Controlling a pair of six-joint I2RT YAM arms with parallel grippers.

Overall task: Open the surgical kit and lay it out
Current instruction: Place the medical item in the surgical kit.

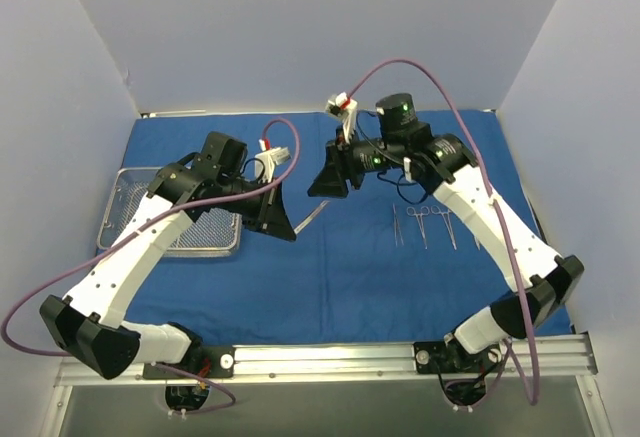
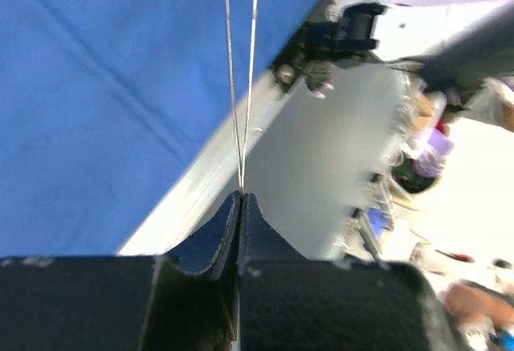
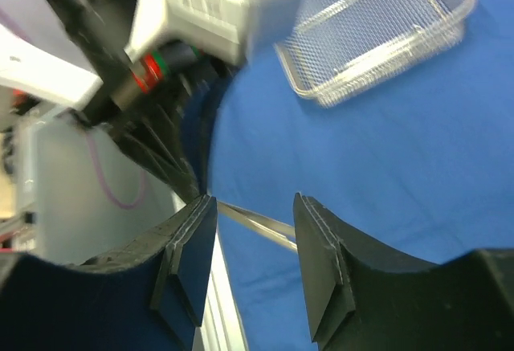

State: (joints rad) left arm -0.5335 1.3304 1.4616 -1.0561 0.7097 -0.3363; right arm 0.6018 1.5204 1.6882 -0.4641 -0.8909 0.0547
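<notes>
Next, my right gripper grabs the steel instrument (image 1: 315, 212) across its free prongs, beyond my left gripper, to lay it out.
The royal-blue cloth (image 1: 340, 267) lies spread flat on the table. The silver wire-mesh tray (image 1: 125, 222) sits on its left part, partly under my left arm, and also shows in the right wrist view (image 3: 377, 30). My left gripper (image 1: 285, 225) is shut on a thin steel two-pronged instrument (image 1: 315, 212), held above the cloth and pointing right. In the left wrist view the fingers (image 2: 242, 198) are shut on its prongs (image 2: 241, 86). My right gripper (image 1: 322, 185) is open just beyond that instrument's tip. In the right wrist view the instrument (image 3: 257, 224) shows between the spread right gripper (image 3: 253, 206).
Several thin scissor-like instruments (image 1: 422, 225) lie side by side on the cloth's right part, under my right arm. White walls enclose the table on the left, back and right. A metal rail (image 1: 400, 357) runs along the near edge.
</notes>
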